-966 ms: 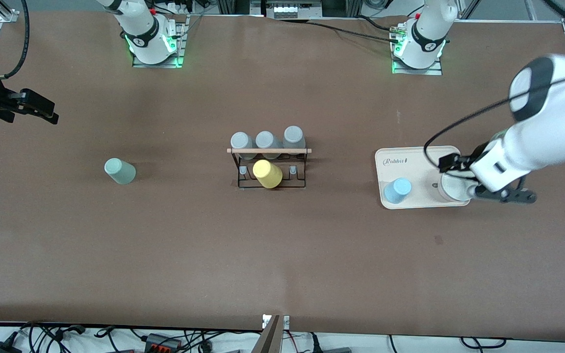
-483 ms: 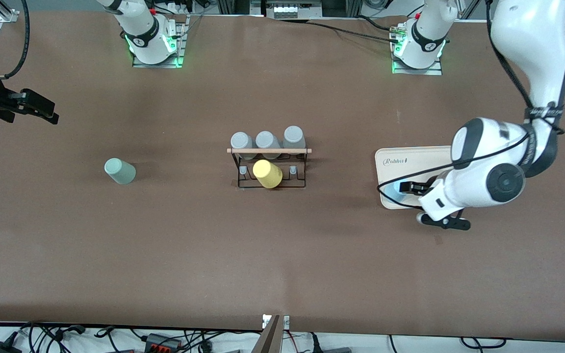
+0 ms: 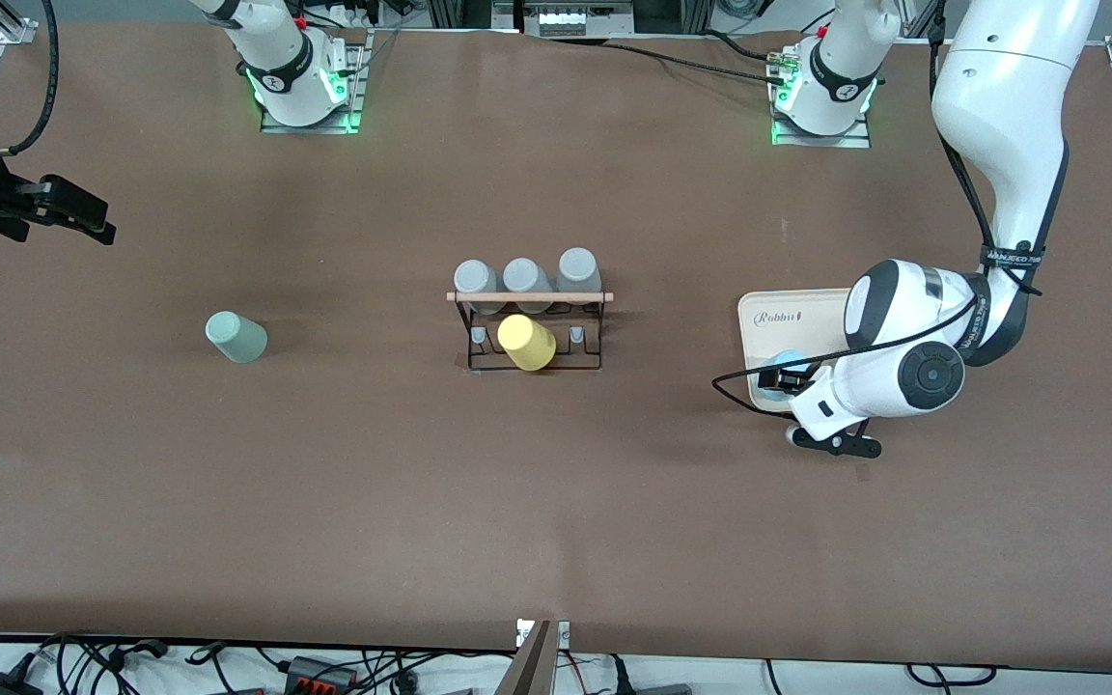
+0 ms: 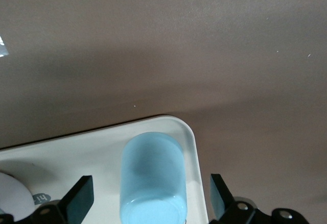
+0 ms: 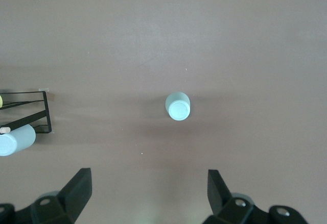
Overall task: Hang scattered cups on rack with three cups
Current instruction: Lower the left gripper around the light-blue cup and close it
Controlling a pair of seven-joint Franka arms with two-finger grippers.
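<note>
The left gripper takes hold of the cup by its body next, to hang the light blue cup on the rack.
The light blue cup stands on the cream tray's corner and shows close up in the left wrist view. My left gripper is open, low over the tray, with one finger on each side of this cup and not touching it. The mint-green cup stands on the bare table toward the right arm's end. The black wire rack with its wooden dowel is at the table's middle. My right gripper waits open and empty, high over the right arm's end.
Three grey cups sit along the rack's dowel and a yellow cup sits on its nearer side. The cream tray also holds a white round piece. The rack's edge shows in the right wrist view.
My left arm has swung from the tray's outer end over to the light blue cup and lowered, so its open fingers now flank it. The right arm and cups have not moved.
</note>
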